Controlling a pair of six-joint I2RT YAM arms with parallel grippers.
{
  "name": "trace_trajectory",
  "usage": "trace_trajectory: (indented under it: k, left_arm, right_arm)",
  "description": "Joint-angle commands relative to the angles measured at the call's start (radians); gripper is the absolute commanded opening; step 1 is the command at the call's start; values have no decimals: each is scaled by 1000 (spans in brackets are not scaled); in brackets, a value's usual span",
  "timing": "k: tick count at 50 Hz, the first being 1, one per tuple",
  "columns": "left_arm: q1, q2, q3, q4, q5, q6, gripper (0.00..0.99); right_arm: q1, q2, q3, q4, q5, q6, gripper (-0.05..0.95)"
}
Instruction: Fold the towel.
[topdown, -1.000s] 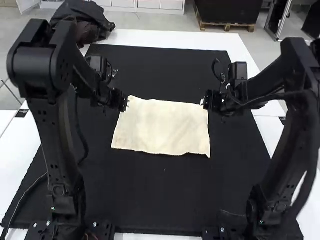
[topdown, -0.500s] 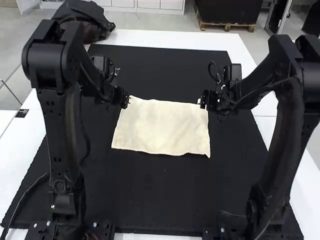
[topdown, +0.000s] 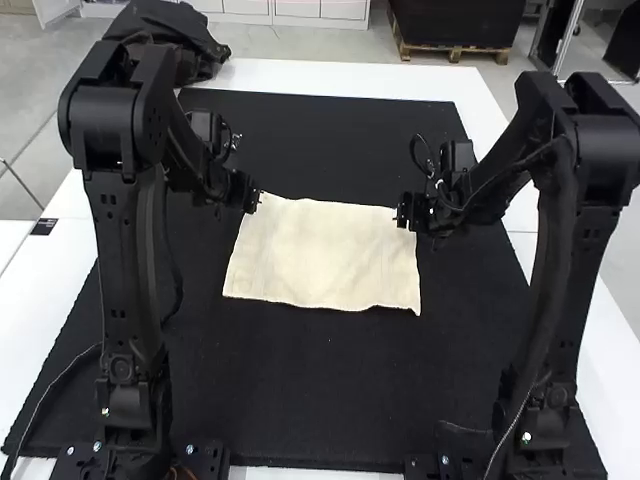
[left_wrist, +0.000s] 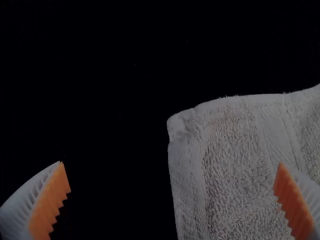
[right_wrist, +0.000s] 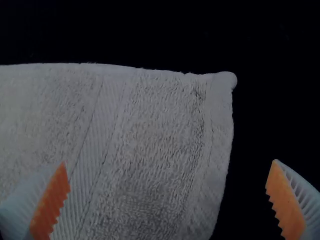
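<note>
The towel's middle (topdown: 325, 253) lies flat on the mat, so my right gripper will next grab the towel's hemmed side edge (topdown: 409, 222) beside its corner to fold the towel.
The cream towel (topdown: 325, 255) lies spread as a rough rectangle on the black mat. My left gripper (topdown: 254, 200) is at its far left corner, and my right gripper (topdown: 404, 212) is at its far right corner. In the left wrist view my left gripper (left_wrist: 172, 187) stands wide open above the towel (left_wrist: 240, 165), the corner lying between its fingers. Seen from the right wrist, my right gripper (right_wrist: 167, 185) is also wide open, with the other corner of the towel (right_wrist: 150, 145) between and beyond its fingers.
The black mat (topdown: 320, 390) covers most of the white table (topdown: 480, 100). A dark bundle of cloth (topdown: 170, 40) sits at the table's far left corner. Both arms rise from the near edge, one on either side of the towel.
The right gripper has shifted slightly left, over the towel's far right corner, and its arm has swung inward. The left arm has moved slightly right. The towel lies as before.
</note>
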Motion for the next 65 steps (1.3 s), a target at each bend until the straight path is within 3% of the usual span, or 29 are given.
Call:
trace_trajectory:
  k: [1,26,31,40,43,46,48,51,54,58,59,65]
  left_arm:
    - [-4,24,27,9,-8,12,954]
    - [-9,76,42,18,-8,18,933]
    - [-9,82,39,16,-8,18,933]
    - [-9,82,36,13,-8,22,892]
    - [-9,84,35,9,-8,24,815]
    - [-9,85,32,-2,-8,31,813]
    - [-9,85,32,-16,-8,42,808]
    - [-7,85,24,-16,-6,42,662]
    - [-4,88,15,-5,-6,42,472]
    - [-3,91,-4,22,-2,42,103]
    - [-3,91,-7,33,-2,44,28]
    - [-3,88,-33,73,-2,44,21]
  right_arm:
    - [3,27,36,21,31,-22,910]
    - [9,104,67,21,40,-72,902]
    - [22,122,70,10,40,-109,792]
    - [37,134,72,1,40,-129,774]
    - [37,134,73,3,37,-138,652]
    - [34,134,76,0,23,-137,607]
    - [34,134,76,-2,18,-138,511]
    - [34,134,78,1,9,-137,405]
    - [35,134,78,1,-9,-137,234]
    - [32,134,78,3,-32,-140,-23]
    - [31,134,78,3,-38,-137,-18]
    - [23,134,79,3,-48,-124,-20]
